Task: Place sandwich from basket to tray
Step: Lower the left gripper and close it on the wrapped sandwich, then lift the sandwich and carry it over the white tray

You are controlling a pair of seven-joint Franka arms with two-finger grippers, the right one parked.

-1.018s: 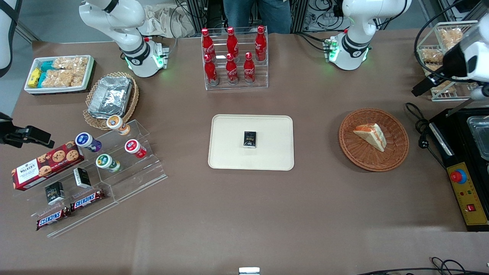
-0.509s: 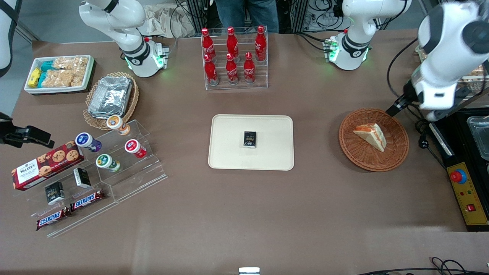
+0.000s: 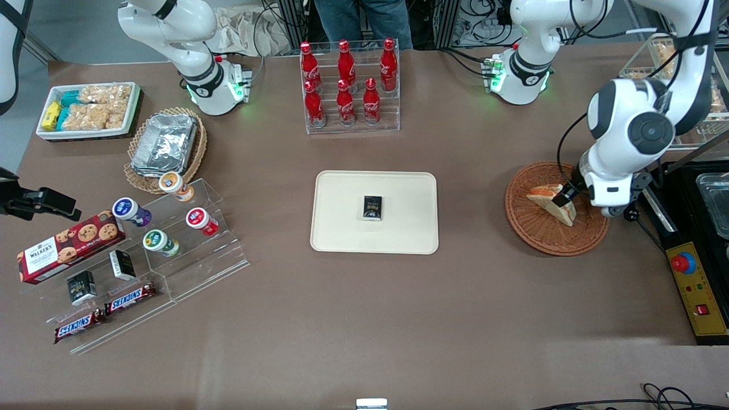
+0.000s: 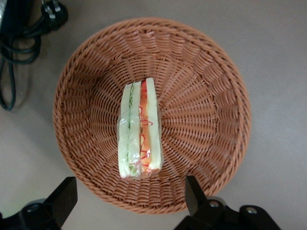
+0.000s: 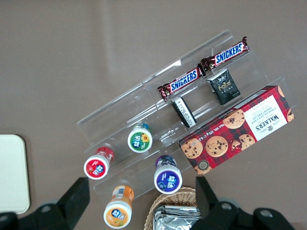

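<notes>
Next, my left gripper needs to grab the wrapped sandwich by its wide end [image 4: 140, 165] to place the sandwich from the basket onto the cream tray.
The sandwich [image 3: 544, 199], a wrapped white-bread wedge with orange and green filling, lies in the round reddish-brown basket [image 3: 527, 228]. The left gripper [image 3: 568, 196] hangs just above the basket, over the sandwich's end nearer the working arm's end of the table. In the left wrist view the sandwich [image 4: 139, 134] lies mid-basket [image 4: 206, 120], and the gripper [image 4: 128, 197] is open and empty, its black fingers [image 4: 192, 191] wide apart over the basket's rim. The cream tray [image 3: 342, 228] lies mid-table, toward the parked arm from the basket, with a small black box [image 3: 373, 207] on it.
A black machine with a red button [image 3: 683, 263] and a black cable [image 3: 622, 185] lie beside the basket at the working arm's end; the cable [image 4: 24, 33] shows in the left wrist view. A cola bottle rack [image 3: 348, 85] stands farther from the camera than the tray.
The left arm has swung in from the working arm's end of the table and come down over the basket. The sandwich and basket have not moved.
</notes>
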